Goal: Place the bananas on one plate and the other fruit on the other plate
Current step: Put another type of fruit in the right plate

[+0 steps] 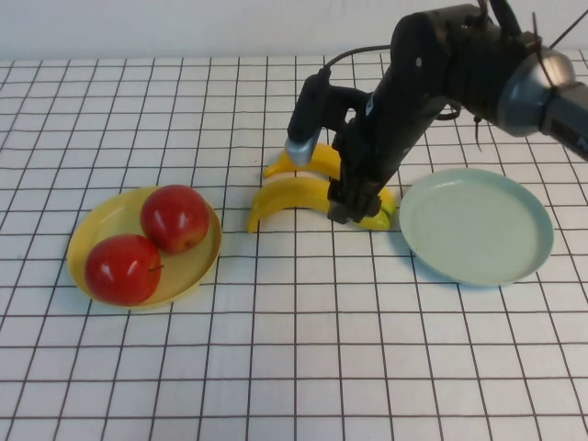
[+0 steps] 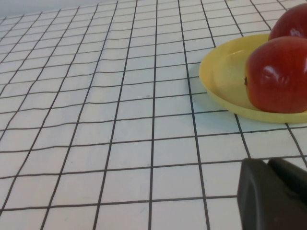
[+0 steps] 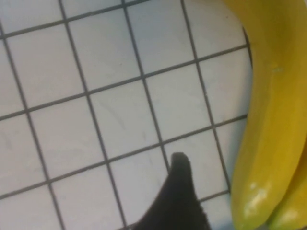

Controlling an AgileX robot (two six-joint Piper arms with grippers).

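Observation:
My right gripper grabs the front yellow banana by its curved middle next, to put the bananas on the pale blue-green plate.
Two yellow bananas lie side by side mid-table, the front one and the rear one, left of the empty pale blue-green plate. My right gripper is down over their right ends and open. In the right wrist view one dark finger stands off the near banana; the other finger is hidden. Two red apples sit on the yellow plate. My left gripper is shut and empty, low over the table beside that plate and an apple.
The table wears a white cloth with a black grid. The right arm's dark body reaches in from the upper right above the bananas. The left arm does not show in the high view.

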